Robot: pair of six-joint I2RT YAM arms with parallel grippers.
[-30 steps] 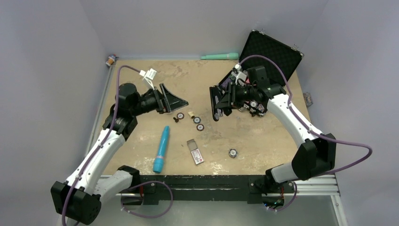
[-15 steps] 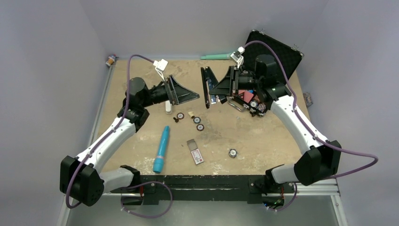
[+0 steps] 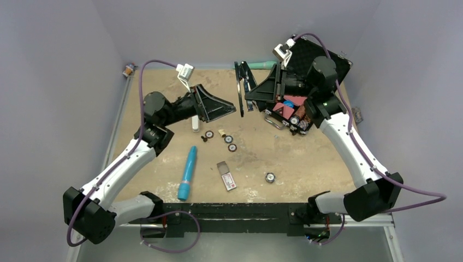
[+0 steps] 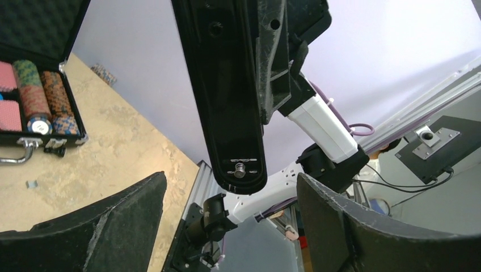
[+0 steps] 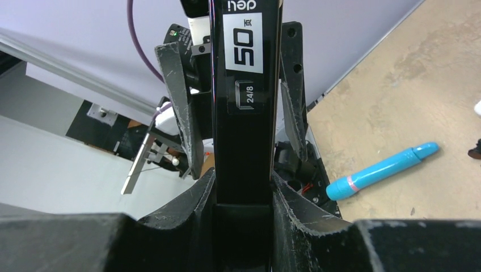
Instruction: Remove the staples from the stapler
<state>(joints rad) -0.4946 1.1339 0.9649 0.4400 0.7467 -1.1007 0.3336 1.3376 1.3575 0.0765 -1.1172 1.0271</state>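
Note:
I should empty the staple channel of the black stapler, so next I need to grip the stapler with my left gripper by the screw end of its base (image 3: 242, 112) (image 4: 239, 161), which leaves the channel free.
The black stapler (image 3: 239, 87) hangs in the air above the back middle of the table, turned on its side, its length running front to back. My right gripper (image 3: 252, 94) is shut on it from the right. In the right wrist view the stapler (image 5: 245, 96) runs up between the two closed fingers (image 5: 195, 195), showing a "50" label. My left gripper (image 3: 232, 111) is open and empty just left of and below the stapler, apart from it. In the left wrist view the stapler (image 4: 227, 85) ends in a silvery screw just above the gap between the open fingers (image 4: 122, 218).
An open black case (image 3: 314, 57) with poker chips stands at the back right. A blue tube (image 3: 187, 172), a small staple box (image 3: 226, 176) and a few loose chips (image 3: 229, 140) lie on the table. A teal tube (image 3: 261, 65) lies at the back edge.
My right gripper has lifted the stapler up and toward the back, turning it on its side. My left gripper has risen and moved right, up close to the stapler.

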